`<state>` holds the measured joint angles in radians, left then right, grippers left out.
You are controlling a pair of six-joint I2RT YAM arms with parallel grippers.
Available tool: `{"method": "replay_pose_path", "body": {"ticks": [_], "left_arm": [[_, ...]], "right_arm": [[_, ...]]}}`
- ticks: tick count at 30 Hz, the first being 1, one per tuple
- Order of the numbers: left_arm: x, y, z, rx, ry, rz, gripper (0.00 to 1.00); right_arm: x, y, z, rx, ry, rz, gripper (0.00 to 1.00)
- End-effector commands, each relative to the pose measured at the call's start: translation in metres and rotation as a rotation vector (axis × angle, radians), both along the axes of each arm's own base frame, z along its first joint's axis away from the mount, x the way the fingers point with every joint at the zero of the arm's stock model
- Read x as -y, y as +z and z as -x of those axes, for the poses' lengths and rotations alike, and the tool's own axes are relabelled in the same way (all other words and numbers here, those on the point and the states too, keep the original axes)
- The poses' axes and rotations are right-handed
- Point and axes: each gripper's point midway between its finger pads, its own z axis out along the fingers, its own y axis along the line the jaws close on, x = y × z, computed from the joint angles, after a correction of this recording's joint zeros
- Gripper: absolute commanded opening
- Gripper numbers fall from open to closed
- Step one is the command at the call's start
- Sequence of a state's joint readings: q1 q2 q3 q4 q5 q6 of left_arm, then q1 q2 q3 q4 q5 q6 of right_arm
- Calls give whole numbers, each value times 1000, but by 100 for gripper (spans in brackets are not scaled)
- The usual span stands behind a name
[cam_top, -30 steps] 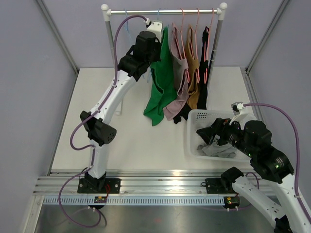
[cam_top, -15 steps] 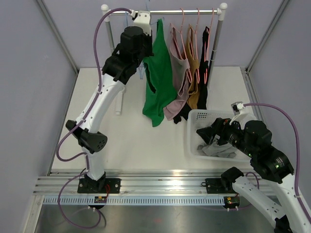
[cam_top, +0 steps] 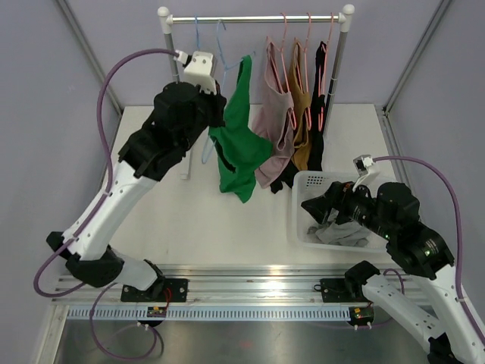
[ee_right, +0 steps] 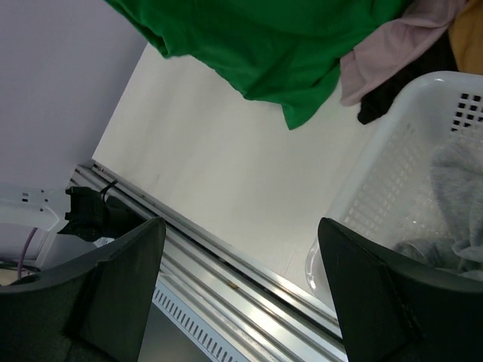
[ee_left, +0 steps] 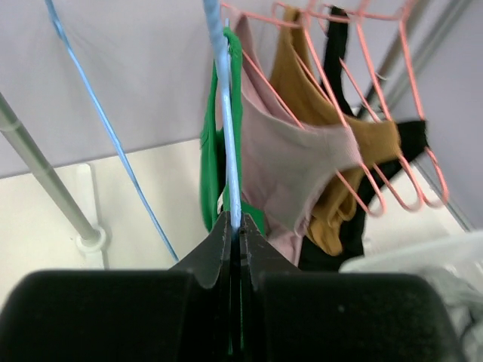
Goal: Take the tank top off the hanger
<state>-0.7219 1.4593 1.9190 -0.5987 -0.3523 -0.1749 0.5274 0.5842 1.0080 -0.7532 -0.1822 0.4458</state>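
Observation:
My right gripper grabs the green tank top by its strap (cam_top: pixel 244 74) next, which leaves the hanger's wire free to slide out.
The green tank top (cam_top: pixel 236 140) hangs on a blue hanger (cam_top: pixel 221 47) at the left of the rail (cam_top: pixel 258 18). I cannot tell whether the hook still rests on the rail. My left gripper (cam_top: pixel 217 114) is shut on the hanger's wire. In the left wrist view the shut gripper (ee_left: pixel 235 226) pinches the blue hanger (ee_left: pixel 226 113), with a green tank top strap (ee_left: pixel 210 158) beside it. My right gripper (cam_top: pixel 314 206) is open and empty, above the basket. In the right wrist view the right gripper (ee_right: pixel 238 226) points toward the table's front edge, with the tank top's hem (ee_right: pixel 279 53) above it.
Pink hangers (cam_top: pixel 292 53) hold a pink, a mustard and a black top to the right of the green one. An empty blue hanger (cam_top: pixel 195 34) hangs at the left. A white basket (cam_top: pixel 301 182) with grey cloth (ee_right: pixel 453 196) stands at the right. The rack's left post (cam_top: pixel 176 83) stands behind my left arm.
My left arm has swung to the front and to the left, pulling the blue hanger and the green tank top away from the other garments. The right arm has barely moved.

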Motion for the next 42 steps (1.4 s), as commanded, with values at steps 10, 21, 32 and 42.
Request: {"method": "replay_pose_path", "body": {"ticks": [10,21,32,42], "left_arm": [[-55,-44,166,-25,-244,226,0],[-69,-117,238,-135,-473,396,0],[-66,-150,249,-243,-493,395,0],[-71,-150,246,-235,-464,398,0]], "right_arm": [[-78,49,-20,63,302,-266,100],[-157,21,-70,82,205,-153,98],[-212,6,-101,130,170,-43,82],[-209,-9,-109,135,140,20,21]]}}
